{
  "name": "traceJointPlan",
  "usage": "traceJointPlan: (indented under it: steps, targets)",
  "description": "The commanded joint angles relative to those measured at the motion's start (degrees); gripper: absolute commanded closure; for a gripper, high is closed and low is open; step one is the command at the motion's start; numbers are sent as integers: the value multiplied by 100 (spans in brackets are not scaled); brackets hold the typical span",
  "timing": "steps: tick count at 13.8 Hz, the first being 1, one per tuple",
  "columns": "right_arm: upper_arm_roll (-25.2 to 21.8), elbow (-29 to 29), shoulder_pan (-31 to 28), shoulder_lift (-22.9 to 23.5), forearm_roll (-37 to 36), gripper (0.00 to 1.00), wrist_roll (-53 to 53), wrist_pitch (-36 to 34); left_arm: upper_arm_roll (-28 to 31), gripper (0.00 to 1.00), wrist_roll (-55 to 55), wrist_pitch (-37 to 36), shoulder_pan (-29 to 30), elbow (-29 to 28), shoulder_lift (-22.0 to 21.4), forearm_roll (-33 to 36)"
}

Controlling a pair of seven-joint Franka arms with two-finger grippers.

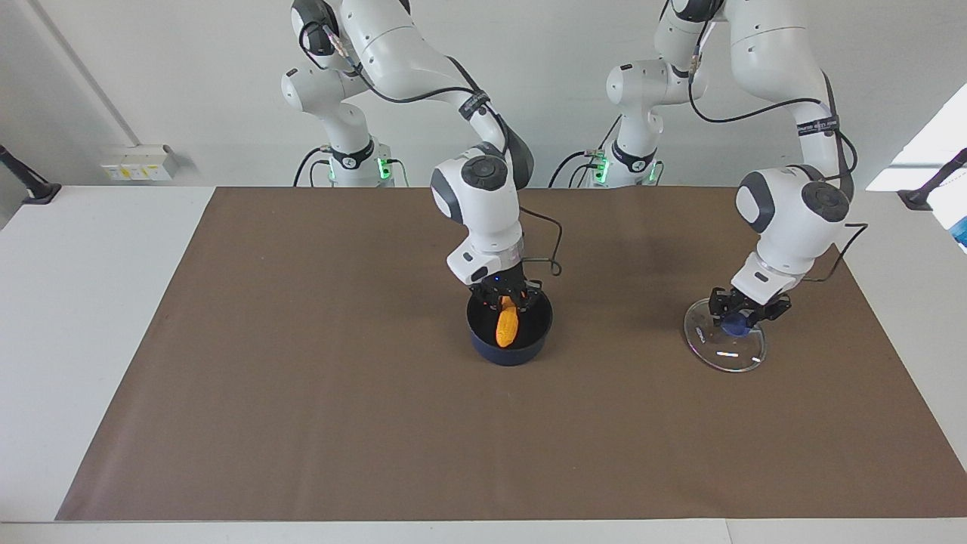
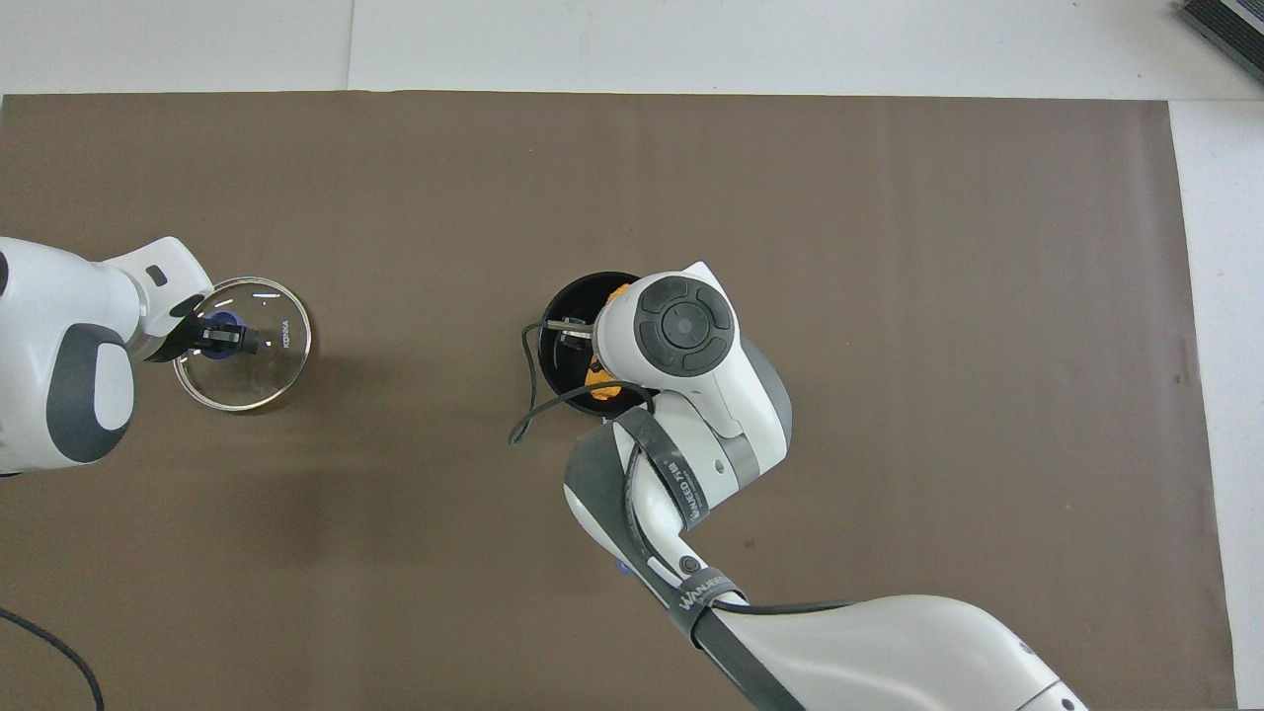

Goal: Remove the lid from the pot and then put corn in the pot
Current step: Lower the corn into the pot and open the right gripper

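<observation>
The orange corn hangs inside the dark blue pot's rim and would stay in the pot, so it is now time for my right gripper to release it.
The dark blue pot (image 1: 485, 349) stands mid-mat with its black inside (image 2: 560, 308) showing. The orange corn (image 1: 506, 326) lies flat inside it in my right gripper (image 1: 508, 301), which is shut around the cob's middle below the rim. In the overhead view the right wrist covers most of the pot and only a bit of corn (image 2: 596, 376) shows. The clear glass lid (image 1: 725, 350) lies flat on the mat toward the left arm's end. My left gripper (image 1: 746, 310) sits at its blue knob (image 1: 733, 325). From above, the lid (image 2: 260, 371) lies under the left gripper (image 2: 223, 337).
A brown mat (image 1: 302, 393) covers the table, with white tabletop (image 1: 75, 302) around it. A black cable loop (image 2: 528, 415) hangs from the right wrist beside the pot. A dark object (image 2: 1224, 25) lies at the table's corner farthest from the robots.
</observation>
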Motion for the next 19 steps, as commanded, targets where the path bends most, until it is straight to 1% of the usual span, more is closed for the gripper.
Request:
traceJointPlan:
  steps: [1,2,3,4,5,7,8,10,12,14,15,16,17,19]
  targets:
    - [42,84,-24,87,104,65,-173,94,-12,0,76,109,-6,-91,-117,-97]
    - [42,76,-24,87,104,31,-304,85,-12,0,41,65,-24,14,-91,-97]
    - [42,84,-42,87,104,15,-349,85,-3,0,49,91,-24,128,-73,-97]
    - [42,102,-51,87,78,5,-349,85,-3,0,110,100,-15,294,-64,-88]
    - [42,119,-68,78,61,0,-349,85,-12,0,102,39,-24,487,-64,-88]
    - [33,128,-77,17,-36,0,-358,85,-3,0,93,-145,-164,778,-108,-79]
    - [-10,128,-86,-53,-36,0,-366,85,-3,0,93,-381,-225,997,-134,-62]
    - [-98,85,-252,-412,-36,0,-436,-99,-29,0,102,-1109,-287,1585,-161,-27]
    - [-99,93,-603,-790,-36,0,-856,-659,-73,0,93,-1978,-348,2323,-170,35]
    - [-99,85,-1103,-1177,-36,0,-1751,-1274,-73,0,93,-2770,-507,2921,-196,166]
    - [-99,93,-1349,-1344,-45,0,-2225,-1556,-73,0,85,-3087,-542,3115,-274,210]
    - [-99,102,-1595,-1467,-45,0,-2587,-1759,-82,0,85,-3334,-586,3196,-371,254]
    - [-99,102,-1833,-1590,-45,0,-2860,-1944,-82,0,76,-3545,-621,3205,-563,255]
    - [-99,111,-2316,-1898,-54,0,-3317,-2391,-126,0,76,-3941,-613,3179,-1046,202]
